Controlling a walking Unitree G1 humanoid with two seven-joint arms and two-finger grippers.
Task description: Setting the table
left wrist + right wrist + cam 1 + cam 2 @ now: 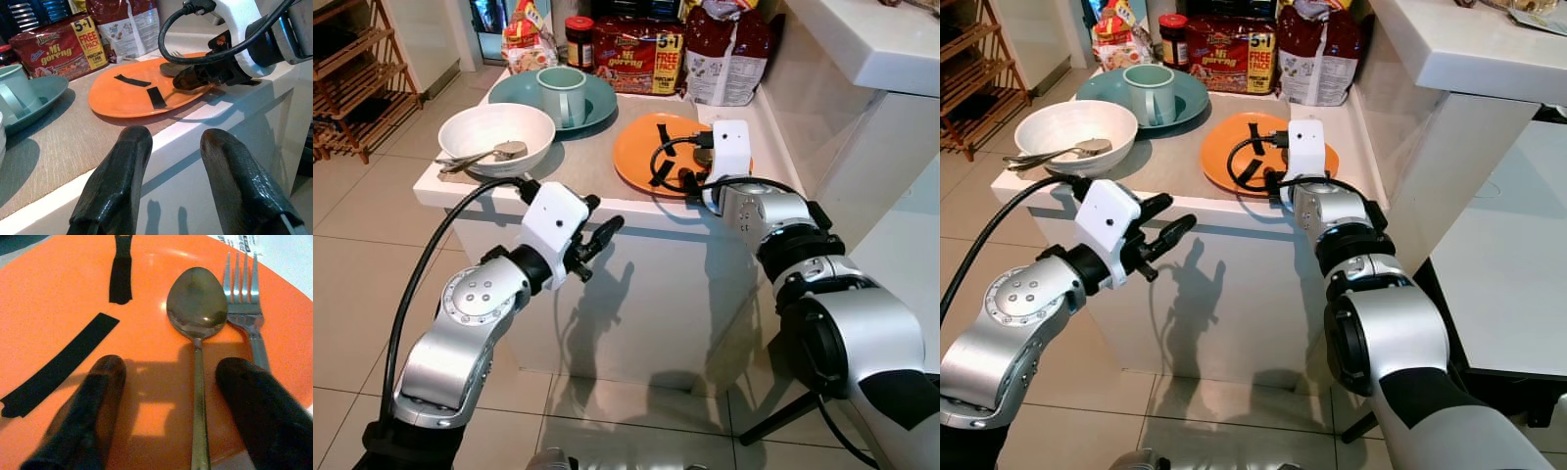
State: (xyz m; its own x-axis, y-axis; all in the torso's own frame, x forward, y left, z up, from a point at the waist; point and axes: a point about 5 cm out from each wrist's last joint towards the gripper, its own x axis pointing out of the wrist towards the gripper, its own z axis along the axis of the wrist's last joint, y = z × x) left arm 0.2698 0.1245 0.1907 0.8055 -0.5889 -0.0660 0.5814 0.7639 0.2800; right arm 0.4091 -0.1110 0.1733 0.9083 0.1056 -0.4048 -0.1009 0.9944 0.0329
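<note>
My right gripper takes hold of the slim handle (199,396) of the spoon (196,308) next, to set the table with the spoon.
An orange plate (646,147) with black tape marks lies on the counter's right part. A metal spoon (196,308) and a fork (242,298) lie side by side on it. My right gripper (690,181) hovers low over the plate's near rim, open. The spoon's handle runs between its fingers (83,416), and the fork lies by the other finger. My left gripper (605,220) hangs in front of the counter, a little higher than its edge, open and holding nothing.
A white bowl (494,127) holding utensils (484,155) sits at the counter's left front. Behind it a teal mug (563,95) stands on a teal plate (524,93). Food packs (636,54) line the back. A wooden rack (352,78) is far left, a higher white counter (871,39) at right.
</note>
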